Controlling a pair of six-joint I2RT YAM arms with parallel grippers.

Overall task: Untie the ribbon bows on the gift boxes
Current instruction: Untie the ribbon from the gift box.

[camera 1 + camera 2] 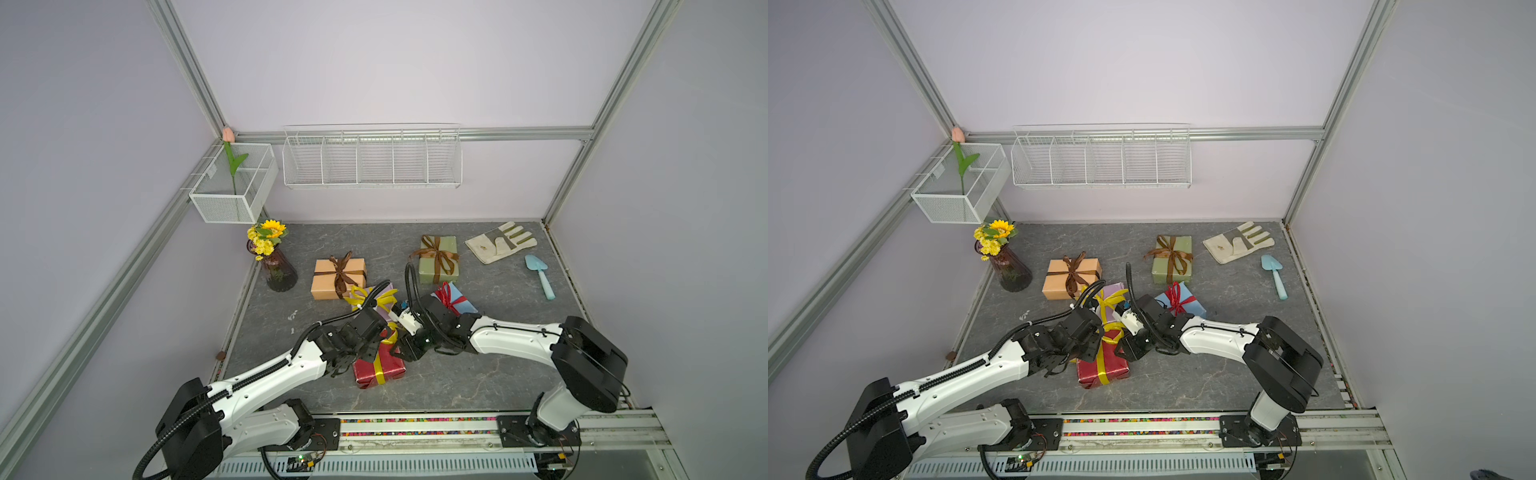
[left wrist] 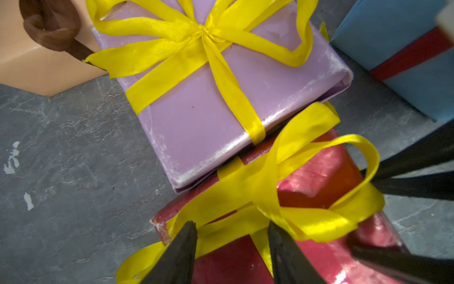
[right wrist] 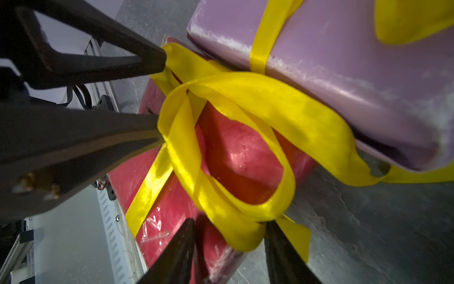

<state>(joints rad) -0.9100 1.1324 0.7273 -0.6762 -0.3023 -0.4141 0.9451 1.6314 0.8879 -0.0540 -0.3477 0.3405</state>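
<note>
My left fingers are level with the yellow ribbon strip (image 2: 230,231) between them in the left wrist view and should close.
A red gift box (image 1: 378,370) (image 2: 319,172) with a yellow ribbon bow (image 2: 270,186) (image 3: 221,147) lies near the front, against a lilac box (image 1: 386,309) (image 2: 208,110) that bears its own yellow bow (image 2: 204,32). My left gripper (image 2: 232,228) (image 1: 368,353) hangs open over the red box's left end, a strip of its ribbon between the jaws. My right gripper (image 3: 229,223) (image 1: 405,353) is open at the right end, one loop of that bow lying loose between the jaws. Farther back are a tan-orange box (image 1: 328,286), an olive box (image 1: 438,270) and a light blue box (image 1: 461,305).
A purple vase of yellow flowers (image 1: 280,270) stands at the back left. A work glove (image 1: 500,241) and a blue trowel (image 1: 540,274) lie at the back right. Two white wire baskets (image 1: 372,158) (image 1: 235,183) hang on the walls.
</note>
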